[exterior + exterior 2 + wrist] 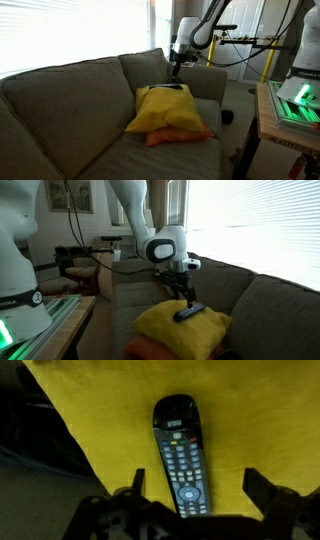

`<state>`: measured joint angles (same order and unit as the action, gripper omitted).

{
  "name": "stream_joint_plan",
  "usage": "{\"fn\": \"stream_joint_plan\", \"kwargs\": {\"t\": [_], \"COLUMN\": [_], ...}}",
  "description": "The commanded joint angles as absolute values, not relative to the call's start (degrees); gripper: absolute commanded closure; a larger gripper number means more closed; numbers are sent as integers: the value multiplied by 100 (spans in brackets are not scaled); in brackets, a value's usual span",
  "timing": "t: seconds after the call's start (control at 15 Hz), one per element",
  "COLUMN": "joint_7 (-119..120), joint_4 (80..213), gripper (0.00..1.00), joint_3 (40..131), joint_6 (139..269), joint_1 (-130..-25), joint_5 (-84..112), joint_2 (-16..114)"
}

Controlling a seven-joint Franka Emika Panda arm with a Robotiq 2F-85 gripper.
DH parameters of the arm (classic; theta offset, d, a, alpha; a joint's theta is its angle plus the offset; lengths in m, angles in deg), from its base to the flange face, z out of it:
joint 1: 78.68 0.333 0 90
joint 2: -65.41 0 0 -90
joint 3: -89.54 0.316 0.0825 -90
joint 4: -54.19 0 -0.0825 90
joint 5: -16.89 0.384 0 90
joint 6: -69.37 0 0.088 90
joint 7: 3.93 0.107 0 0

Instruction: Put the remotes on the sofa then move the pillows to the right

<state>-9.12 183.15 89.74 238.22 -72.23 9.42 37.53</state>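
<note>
My fingers are still above the remote's (168,86) (185,466) top side, so it is too early to close on it, and my gripper moves lower next.
A black remote (180,455) lies on the yellow pillow (240,430); it shows in both exterior views (190,311) (170,87). The yellow pillow (165,110) (180,330) rests on top of the orange-red pillow (175,138) (140,348) on the grey-beige sofa (70,100) (260,300), by its arm. My gripper (193,485) (181,280) (177,62) hangs just above the remote, fingers spread wide either side of it and not touching it. Only one remote shows.
The sofa arm (205,82) is right behind the pillows. A stand with green lights (295,105) (30,320) is beside the sofa. Cables and a frame (245,45) stand behind. Bright blinds (60,30) fill the window.
</note>
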Motion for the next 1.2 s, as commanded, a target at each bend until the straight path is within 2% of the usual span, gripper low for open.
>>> {"fn": "stream_joint_plan", "kwargs": {"t": [0.0,0.47,0.53,0.6,1.0,1.13], "joint_7": [-1048,-1147,-1138,-1130,-1051,-974], "joint_4": [18052,17806,17769,17743,17798,17981], "gripper": [0,0,25,26,69,76], "joint_3": [8951,9093,9104,9099,9051,8930], "joint_6": [24089,24469,24485,24519,24771,24984], "joint_1": [-7300,-7558,-7582,-7591,-7508,-7349], "joint_5": [809,925,933,931,927,922], "joint_2": [3338,2690,2611,2550,2562,2760]}}
